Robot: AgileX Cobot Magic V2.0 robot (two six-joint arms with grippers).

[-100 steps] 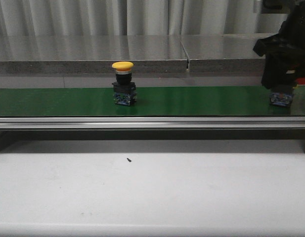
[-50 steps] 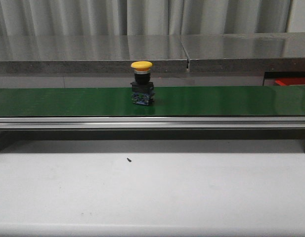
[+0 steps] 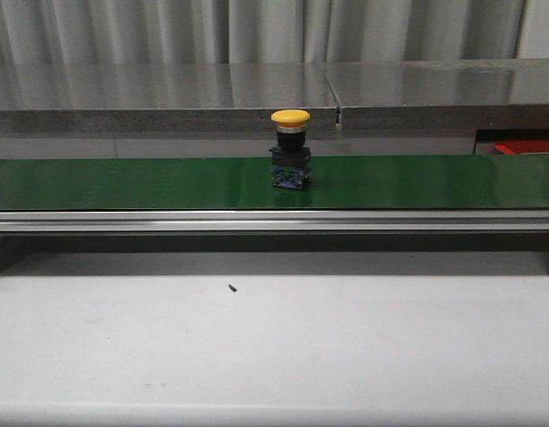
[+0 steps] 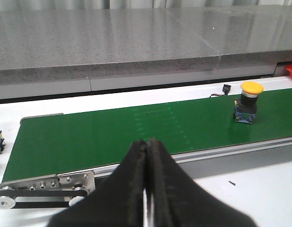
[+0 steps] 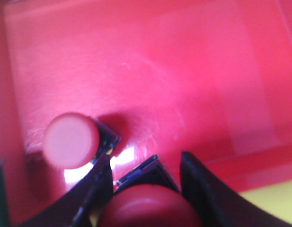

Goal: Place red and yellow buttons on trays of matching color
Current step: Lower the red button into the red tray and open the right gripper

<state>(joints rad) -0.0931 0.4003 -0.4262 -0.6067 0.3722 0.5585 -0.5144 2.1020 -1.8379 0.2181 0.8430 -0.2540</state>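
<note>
My right gripper stays closed for now, since the held red button's black base point(image 5: 148, 172) is above the red tray's bottom, and the red button would fall if my right gripper opened now. I should lower my right gripper about 7 cm and move it about 4 cm away from the yellow tray first, then let go of the red button.
A yellow button point(image 3: 290, 149) with a black base stands upright on the green belt point(image 3: 123, 182), near its middle; the left wrist view also shows this yellow button point(image 4: 249, 101). My left gripper point(image 4: 146, 142) is shut and empty, hovering before the belt's near rail, far from the button. In the right wrist view my right gripper point(image 5: 146, 161) is shut on a red button point(image 5: 150, 205) above the red tray point(image 5: 183, 71). A second red button point(image 5: 71, 139) stands in that tray beside the held one. A corner of the yellow tray point(image 5: 273, 203) shows beyond the red tray's wall.
A grey stone ledge point(image 3: 167, 89) runs behind the belt. The belt's aluminium rail point(image 3: 274, 221) lies along its front, with a white tabletop point(image 3: 274, 347) before it. An edge of the red tray point(image 3: 523, 145) shows at the far right.
The yellow button has travelled right along the belt. The right arm, which stood over a button at the belt's right end, has left the front view.
</note>
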